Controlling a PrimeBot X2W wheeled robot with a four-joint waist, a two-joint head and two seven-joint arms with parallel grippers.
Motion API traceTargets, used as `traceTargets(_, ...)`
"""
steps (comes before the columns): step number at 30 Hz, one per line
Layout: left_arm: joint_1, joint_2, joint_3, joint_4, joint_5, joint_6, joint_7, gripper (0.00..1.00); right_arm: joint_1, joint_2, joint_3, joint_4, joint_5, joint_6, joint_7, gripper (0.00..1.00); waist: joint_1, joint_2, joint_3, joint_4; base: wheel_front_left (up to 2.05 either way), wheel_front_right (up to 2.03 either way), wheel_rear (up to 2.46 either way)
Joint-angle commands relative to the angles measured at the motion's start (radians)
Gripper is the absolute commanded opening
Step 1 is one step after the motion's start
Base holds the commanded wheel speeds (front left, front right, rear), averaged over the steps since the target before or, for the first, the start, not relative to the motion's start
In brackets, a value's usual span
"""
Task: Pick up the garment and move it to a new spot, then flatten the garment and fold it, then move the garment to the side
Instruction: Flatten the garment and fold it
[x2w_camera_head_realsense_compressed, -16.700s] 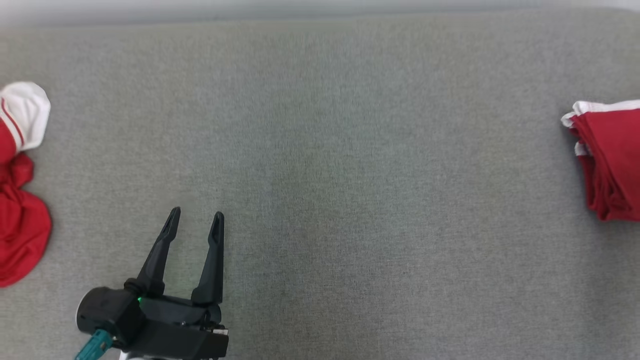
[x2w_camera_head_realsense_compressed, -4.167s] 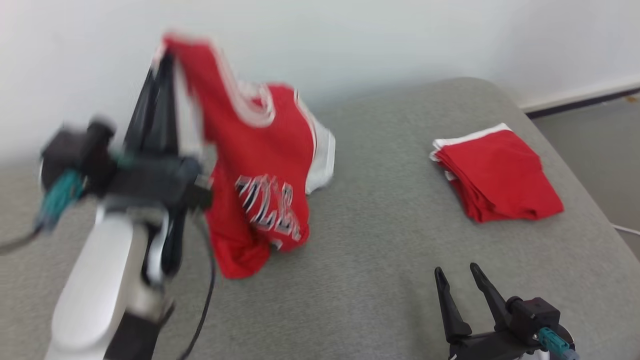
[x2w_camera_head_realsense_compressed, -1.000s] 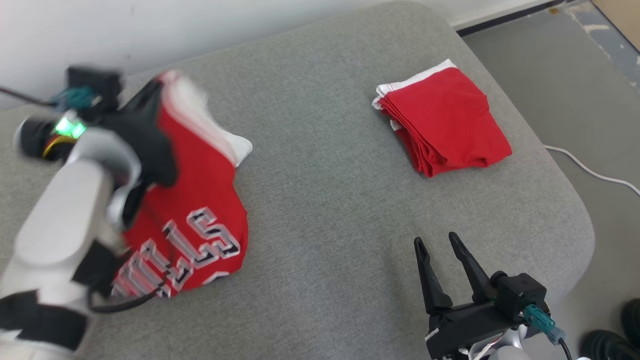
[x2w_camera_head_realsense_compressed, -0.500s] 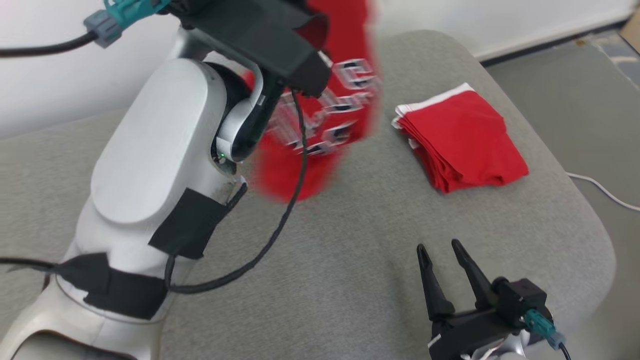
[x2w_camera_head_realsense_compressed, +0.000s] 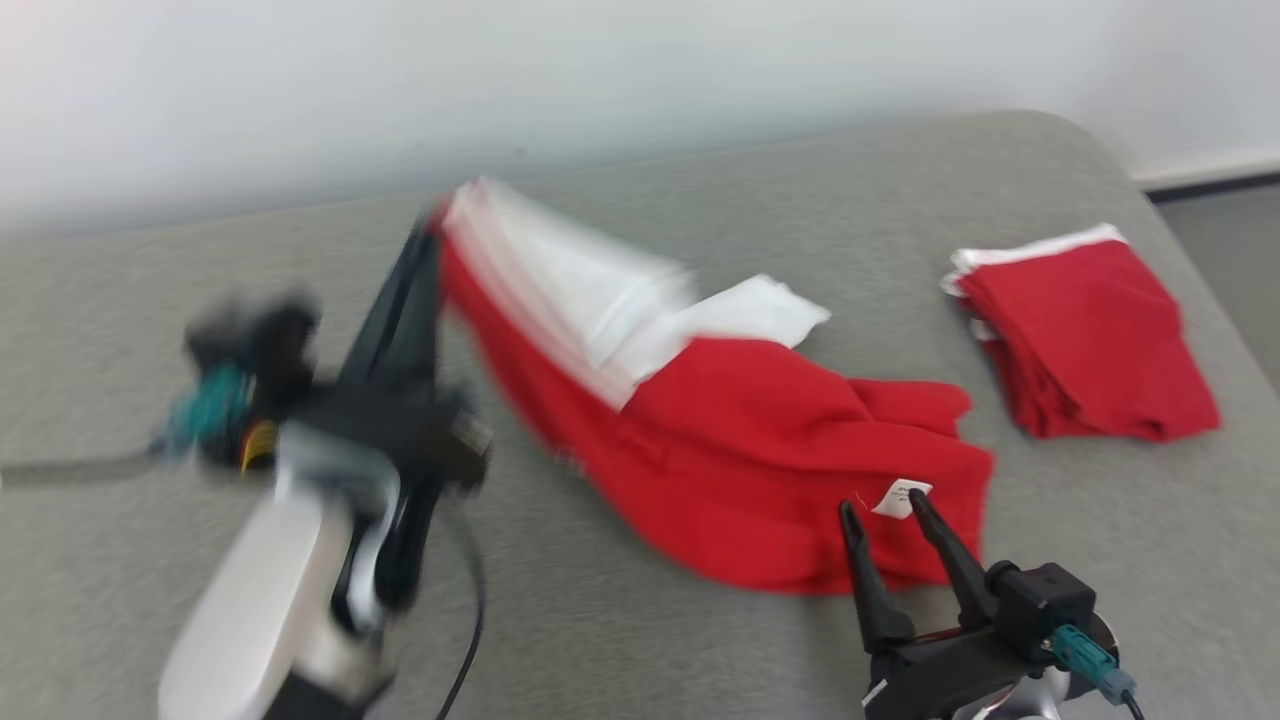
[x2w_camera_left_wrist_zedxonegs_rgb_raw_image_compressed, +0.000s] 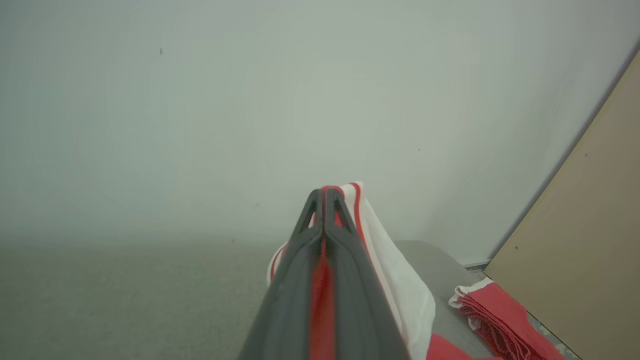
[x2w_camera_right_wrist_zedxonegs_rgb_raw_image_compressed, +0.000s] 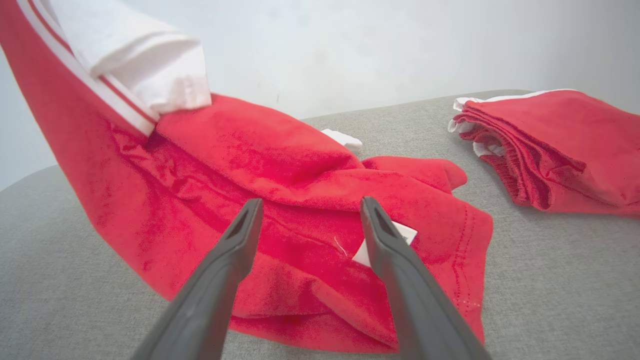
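My right gripper grabs the stitched hem of the garment near its white label next. That grip is for flattening the garment before folding.
The garment (x2w_camera_head_realsense_compressed: 740, 450) is a red jersey with white trim and a white sleeve. It stretches from a raised corner at the left down onto the grey cushion (x2w_camera_head_realsense_compressed: 700, 650). My left gripper (x2w_camera_head_realsense_compressed: 428, 240) is shut on that raised corner, and red cloth (x2w_camera_left_wrist_zedxonegs_rgb_raw_image_compressed: 320, 295) shows between its closed fingers. My right gripper (x2w_camera_head_realsense_compressed: 880, 505) stands open at the lower right, its tips just over the garment's near hem by a small white label (x2w_camera_right_wrist_zedxonegs_rgb_raw_image_compressed: 382, 244). Nothing lies between its fingers (x2w_camera_right_wrist_zedxonegs_rgb_raw_image_compressed: 230, 260).
A folded stack of red and white clothes (x2w_camera_head_realsense_compressed: 1085, 335) lies at the cushion's right end. A pale wall (x2w_camera_head_realsense_compressed: 600, 90) runs behind the cushion. A tan board (x2w_camera_left_wrist_zedxonegs_rgb_raw_image_compressed: 590, 240) leans at the right in the left wrist view. Bare cushion lies in front and to the left.
My left arm has swung to the left with the garment, whose lower part now lies spread on the cushion before my right gripper. The camera has also shifted.
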Motion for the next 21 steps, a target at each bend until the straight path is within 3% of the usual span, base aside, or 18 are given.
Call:
traceTargets(1,0.050,0.008,0.016,0.017,-0.023,0.008,-0.016,0.00,0.000,0.000,0.004,-0.002,-0.008,-0.002,0.004,1.00,0.0001,0.0000,-0.008,0.068,0.00,0.00,0.00)
traceTargets(5,0.192,0.013,0.073,0.113,-0.082,0.019,-0.066,0.00,0.002,0.000,0.008,-0.007,-0.012,-0.002,0.013,1.00,0.0001,0.0000,-0.014,0.097,0.00,0.00,0.00)
traceTargets(10,0.282,-0.005,0.128,0.209,-0.145,0.001,-0.122,0.00,0.007,-0.001,0.005,-0.022,-0.023,-0.002,0.029,1.00,0.0001,0.0000,-0.026,0.115,0.00,0.00,0.00)
traceTargets(16,0.343,-0.037,0.181,0.259,-0.194,-0.057,-0.161,0.00,0.018,0.000,0.001,-0.029,-0.031,-0.002,0.039,1.00,0.0001,0.0000,-0.041,0.123,0.00,0.00,0.00)
traceTargets(18,0.363,-0.047,0.199,0.277,-0.207,-0.065,-0.168,0.97,0.023,0.000,0.000,-0.031,-0.033,-0.002,0.040,1.00,0.0001,0.0000,-0.046,0.124,0.00,0.00,0.00)
traceTargets(21,0.383,-0.049,0.214,0.287,-0.204,-0.062,-0.170,1.00,0.026,0.000,0.000,-0.034,-0.034,-0.002,0.044,1.00,0.0001,0.0000,-0.052,0.123,0.00,0.00,0.00)
